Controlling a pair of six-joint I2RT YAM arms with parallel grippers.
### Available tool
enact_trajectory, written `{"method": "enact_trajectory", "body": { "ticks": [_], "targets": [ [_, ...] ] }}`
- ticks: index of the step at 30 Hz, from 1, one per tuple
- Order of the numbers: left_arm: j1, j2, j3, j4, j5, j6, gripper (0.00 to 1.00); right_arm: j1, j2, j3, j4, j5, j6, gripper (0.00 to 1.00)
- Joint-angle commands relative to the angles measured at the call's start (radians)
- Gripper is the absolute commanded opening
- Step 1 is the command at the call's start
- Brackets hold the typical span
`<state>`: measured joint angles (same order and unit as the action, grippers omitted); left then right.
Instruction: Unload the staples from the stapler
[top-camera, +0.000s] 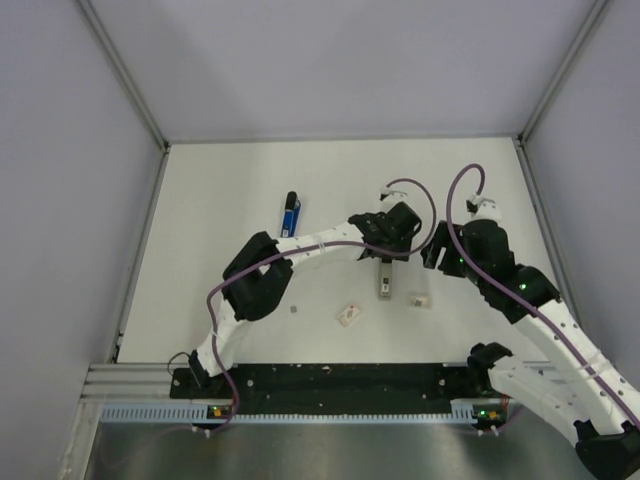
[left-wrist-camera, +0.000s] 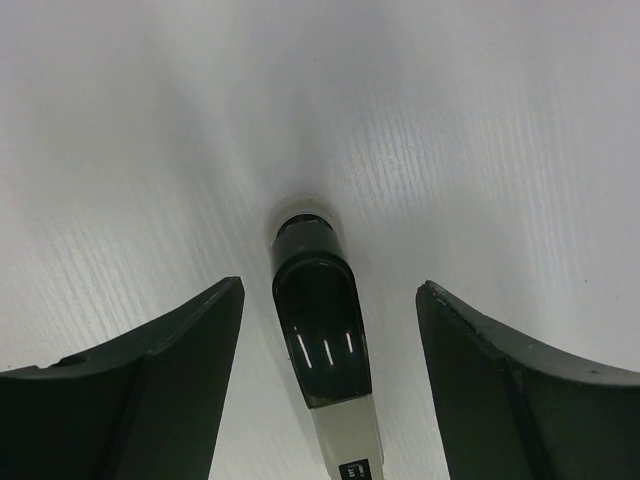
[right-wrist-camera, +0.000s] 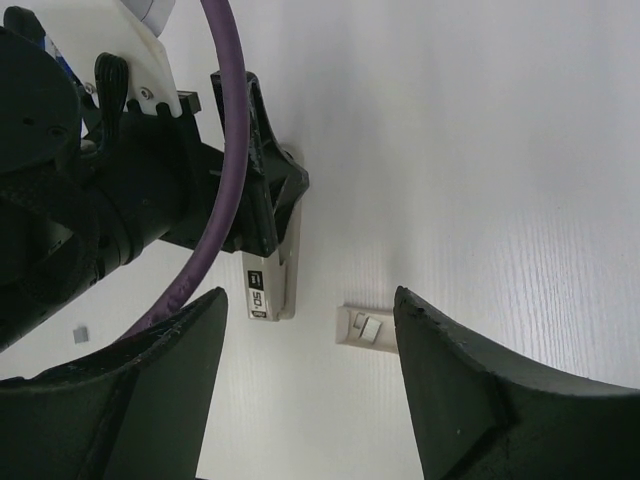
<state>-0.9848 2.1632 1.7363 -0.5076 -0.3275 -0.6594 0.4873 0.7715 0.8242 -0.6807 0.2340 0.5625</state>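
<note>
My left gripper is open, with bare table showing between each finger and the beige stapler's black cap (left-wrist-camera: 316, 320). The stapler would stay lying there if I lifted my left gripper now.
A beige stapler (top-camera: 384, 280) with a black cap (left-wrist-camera: 316, 320) lies at the table's middle. My left gripper (top-camera: 393, 248) hangs over its far end, and its open fingers (left-wrist-camera: 150, 380) stand on either side of the cap without touching it. My right gripper (top-camera: 436, 256) is just right of the stapler, open and holding nothing. The right wrist view shows the stapler's labelled end (right-wrist-camera: 266, 290) under the left gripper. The staples (top-camera: 293, 311) are a tiny grey speck on the table to the left, also seen as staples (right-wrist-camera: 80, 333) at the right wrist view's left edge.
A blue and black stapler (top-camera: 290, 212) lies at the back left. One small whitish box (top-camera: 349, 316) sits in front of the beige stapler, another whitish box (top-camera: 419, 299) to its right, on the table well below my right fingers (right-wrist-camera: 365, 328). Grey walls enclose the table.
</note>
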Motion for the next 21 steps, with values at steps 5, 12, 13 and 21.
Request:
{"method": "enact_trajectory", "body": {
  "ticks": [5,12,13,21],
  "targets": [
    [-0.015,-0.011,0.046,-0.023,-0.047,0.043,0.62,-0.01,-0.015,-0.01,0.029,-0.013,0.004,0.65],
    [-0.025,-0.014,0.042,-0.049,-0.076,0.064,0.46,-0.01,-0.011,-0.013,0.033,-0.035,0.008,0.64],
    [-0.025,-0.013,0.042,-0.049,-0.076,0.064,0.41,-0.01,-0.011,-0.013,0.035,-0.038,0.01,0.64],
    [-0.028,-0.039,0.031,-0.055,-0.091,0.092,0.0,-0.01,-0.014,-0.011,0.035,-0.041,0.011,0.63]
  ]
}}
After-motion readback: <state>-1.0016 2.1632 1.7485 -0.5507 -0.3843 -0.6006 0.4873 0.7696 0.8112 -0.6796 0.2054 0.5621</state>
